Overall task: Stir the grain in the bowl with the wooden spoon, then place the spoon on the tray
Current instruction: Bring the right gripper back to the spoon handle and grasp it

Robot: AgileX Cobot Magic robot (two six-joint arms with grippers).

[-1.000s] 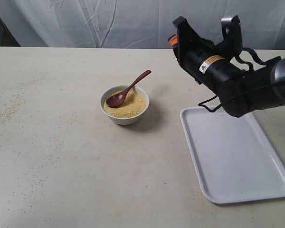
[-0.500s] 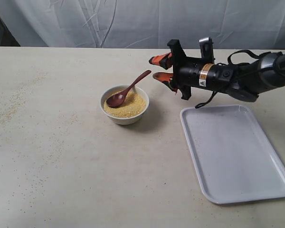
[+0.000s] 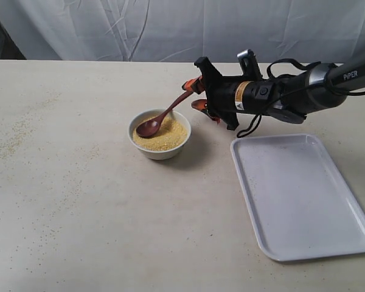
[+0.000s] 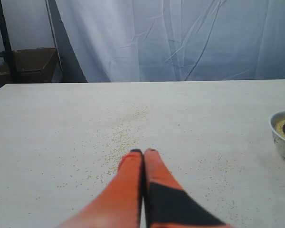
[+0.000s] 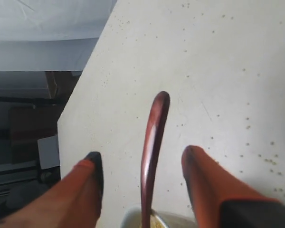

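Note:
The grain in the bowl (image 3: 160, 135) needs to be stirred, so my right gripper will next grab the wooden spoon's handle (image 3: 178, 100) for that.
The small white bowl (image 3: 160, 135) stands mid-table, filled with golden grain (image 3: 167, 136). The wooden spoon (image 3: 165, 115) rests in it, oval end on the grain, handle leaning up over the rim toward the right. My right gripper (image 3: 194, 93) is open, its orange fingers on either side of the handle tip without touching it. In the right wrist view the spoon handle (image 5: 152, 142) rises between the two fingers of the right gripper (image 5: 141, 159), with the bowl rim (image 5: 133, 217) below. My left gripper (image 4: 143, 152) is shut and empty, high over the table, the bowl (image 4: 283, 137) off to one side.
The white tray (image 3: 298, 194) lies on the table to the right of the bowl, with nothing on it. Loose grains (image 3: 15, 137) are scattered over the table's left side. A white cloth hangs behind the table.
My right arm has dropped and reached left, from high above the tray to the spoon. Its open fingers now straddle the handle tip. The spoon and bowl have not moved.

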